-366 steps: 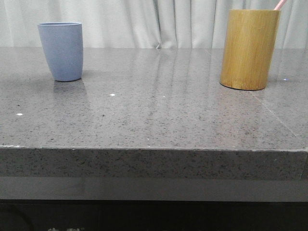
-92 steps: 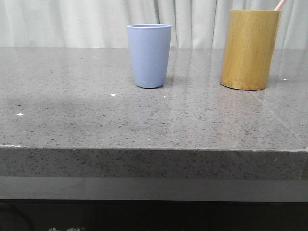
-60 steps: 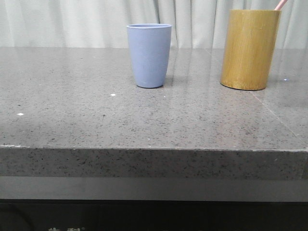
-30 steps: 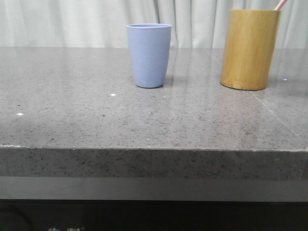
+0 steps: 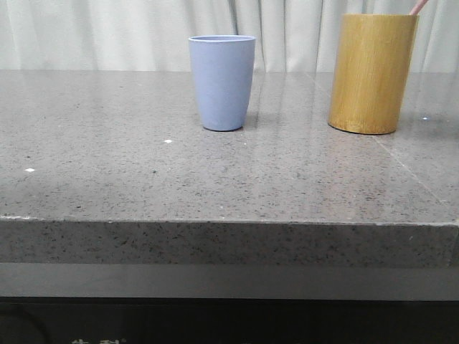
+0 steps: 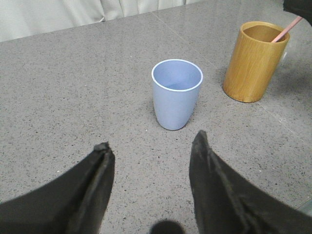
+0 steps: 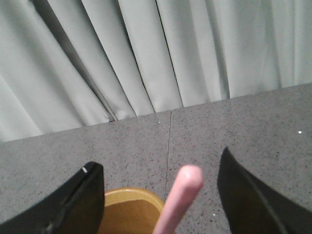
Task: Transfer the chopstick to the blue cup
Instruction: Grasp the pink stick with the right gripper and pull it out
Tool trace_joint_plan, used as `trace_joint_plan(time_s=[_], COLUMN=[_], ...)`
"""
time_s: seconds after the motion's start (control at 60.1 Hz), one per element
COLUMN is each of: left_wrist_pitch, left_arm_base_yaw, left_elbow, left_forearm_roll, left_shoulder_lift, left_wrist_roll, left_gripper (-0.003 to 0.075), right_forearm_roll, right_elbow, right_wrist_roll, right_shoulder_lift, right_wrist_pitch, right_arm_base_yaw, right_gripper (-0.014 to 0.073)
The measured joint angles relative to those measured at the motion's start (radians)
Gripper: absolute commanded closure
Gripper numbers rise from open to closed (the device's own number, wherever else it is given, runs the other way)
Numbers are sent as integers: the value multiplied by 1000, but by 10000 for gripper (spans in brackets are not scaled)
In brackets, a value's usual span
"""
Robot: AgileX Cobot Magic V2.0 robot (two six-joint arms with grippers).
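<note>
I need to close my right gripper on the pink chopstick, because its top end rises between my open fingers.
The blue cup (image 5: pixel 222 82) stands upright in the middle of the table, and it looks empty in the left wrist view (image 6: pixel 176 95). My left gripper (image 6: pixel 151 142) hangs open a short way back from it, holding nothing. A pink chopstick (image 5: pixel 418 6) leans out of the bamboo cylinder (image 5: pixel 371 72) at the right. My right gripper (image 7: pixel 159 162) is open above that cylinder (image 7: pixel 130 208). The chopstick's top end (image 7: pixel 184 187) rises between its fingers and touches neither. Neither gripper shows in the front view.
Pale curtains (image 5: pixel 143 32) hang behind the grey stone table (image 5: pixel 215 179). The table's front edge (image 5: pixel 229 223) runs across the front view. A dark shape (image 6: pixel 298 5) sits above the cylinder in the left wrist view.
The blue cup has gone from the far left of the table to the middle. It has stood still over the last 1.5 seconds. A shadow on the left of the table has faded.
</note>
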Motion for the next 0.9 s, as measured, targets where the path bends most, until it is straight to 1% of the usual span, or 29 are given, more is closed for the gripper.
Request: trace_joint_plan(time_s=[0.05,0.166,0.233,0.416,0.499,0.632,0.732,0.782,0.898], left_wrist_pitch=[0,0,2,6,7,7,7,7,7], left_arm_base_yaw=[0,0,0,0,0,0,0,0,0], left_elbow=[0,0,0,0,0,0,0,0,0], left_forearm_roll=[0,0,0,0,0,0,0,0,0], left_shoulder_lift=[0,0,0,0,0,0,0,0,0], left_wrist_roll=[0,0,0,0,0,0,0,0,0], left_gripper=[372,372,372,372,372,372,372,372,372], right_forearm_roll=[0,0,0,0,0,-10,-43,-62,-107], right_elbow=[-1,-1,-1,-1,-1,-1,-1,-2,-11], right_wrist_roll=[0,2,2,2,2,2,4,4,4], right_shoulder_lift=[0,0,0,0,0,0,0,0,0], right_wrist_pitch=[13,24,24,-1,-12,-28,-39,-39,-37], right_arm_base_yaw=[0,0,0,0,0,0,0,0,0], right_gripper=[151,298,351,411,453,578,643,657,659])
